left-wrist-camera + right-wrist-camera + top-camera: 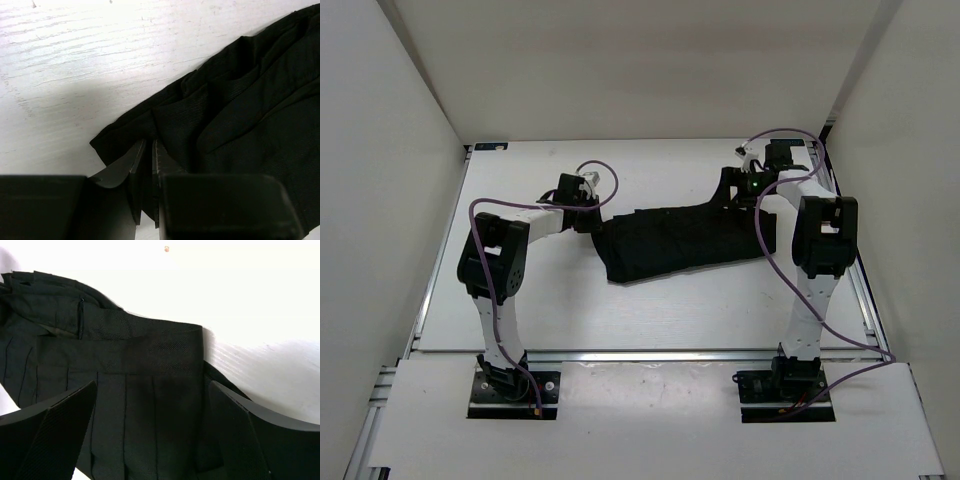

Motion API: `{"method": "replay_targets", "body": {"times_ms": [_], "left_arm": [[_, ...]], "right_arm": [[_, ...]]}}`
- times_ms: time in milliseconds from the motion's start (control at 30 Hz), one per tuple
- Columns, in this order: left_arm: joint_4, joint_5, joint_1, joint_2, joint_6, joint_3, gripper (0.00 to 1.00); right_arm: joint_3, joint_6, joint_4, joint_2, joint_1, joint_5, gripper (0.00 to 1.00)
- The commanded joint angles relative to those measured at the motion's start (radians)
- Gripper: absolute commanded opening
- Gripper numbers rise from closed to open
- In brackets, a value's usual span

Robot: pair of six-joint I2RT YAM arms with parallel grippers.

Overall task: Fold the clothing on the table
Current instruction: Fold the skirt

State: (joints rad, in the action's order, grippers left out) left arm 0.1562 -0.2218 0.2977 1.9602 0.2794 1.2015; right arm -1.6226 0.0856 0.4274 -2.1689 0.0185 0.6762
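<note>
My left gripper is pinching the corner of the clothing. My right gripper next needs to grab the clothing's waistband end, opposite that corner, to pull the clothing straight for folding.
The black pleated clothing lies spread across the middle right of the white table. My left gripper is at its left end. In the left wrist view the left gripper has its jaws drawn nearly together, pinching a corner fold of the clothing between them. My right gripper is at the right end. In the right wrist view the right gripper stands wide open over the waistband of the clothing, with the pleats running between its fingers.
White enclosure walls close in the left, back and right sides. A metal rail runs across the table just behind both arm bases. Purple cables loop off each arm. Bare tabletop lies left of the garment.
</note>
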Motion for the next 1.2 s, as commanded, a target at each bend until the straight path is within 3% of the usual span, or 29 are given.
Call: {"method": "replay_targets", "body": {"times_ms": [0, 300, 500, 567, 633, 700, 800, 1000, 1167], "left_arm": [[0.022, -0.025, 0.014, 0.009, 0.012, 0.041, 0.22], [0.028, -0.031, 0.012, 0.013, 0.021, 0.050, 0.20], [0.034, -0.031, 0.018, 0.025, 0.023, 0.064, 0.19], [0.036, -0.030, 0.020, 0.025, 0.026, 0.064, 0.19], [0.034, -0.034, 0.018, 0.028, 0.029, 0.069, 0.18], [0.036, -0.028, 0.020, 0.029, 0.032, 0.069, 0.17], [0.036, -0.039, 0.015, 0.037, 0.040, 0.070, 0.15], [0.037, -0.016, 0.015, 0.043, 0.060, 0.073, 0.11], [0.029, 0.001, 0.009, 0.039, 0.076, 0.056, 0.08]], "right_arm": [[-0.008, 0.025, -0.012, -0.006, 0.000, 0.008, 0.97], [-0.023, 0.057, 0.016, -0.035, 0.017, 0.008, 0.96], [-0.008, 0.066, 0.025, -0.039, 0.054, 0.005, 0.90], [-0.003, 0.072, 0.025, -0.035, 0.054, 0.014, 0.82], [0.000, 0.068, 0.020, -0.029, 0.052, 0.010, 0.66], [0.003, 0.060, 0.014, -0.020, 0.051, -0.003, 0.41], [0.007, 0.046, -0.006, 0.009, 0.041, -0.023, 0.16], [0.069, 0.023, -0.003, 0.104, 0.008, -0.018, 0.00], [0.173, 0.020, -0.003, 0.208, -0.041, -0.026, 0.00]]}}
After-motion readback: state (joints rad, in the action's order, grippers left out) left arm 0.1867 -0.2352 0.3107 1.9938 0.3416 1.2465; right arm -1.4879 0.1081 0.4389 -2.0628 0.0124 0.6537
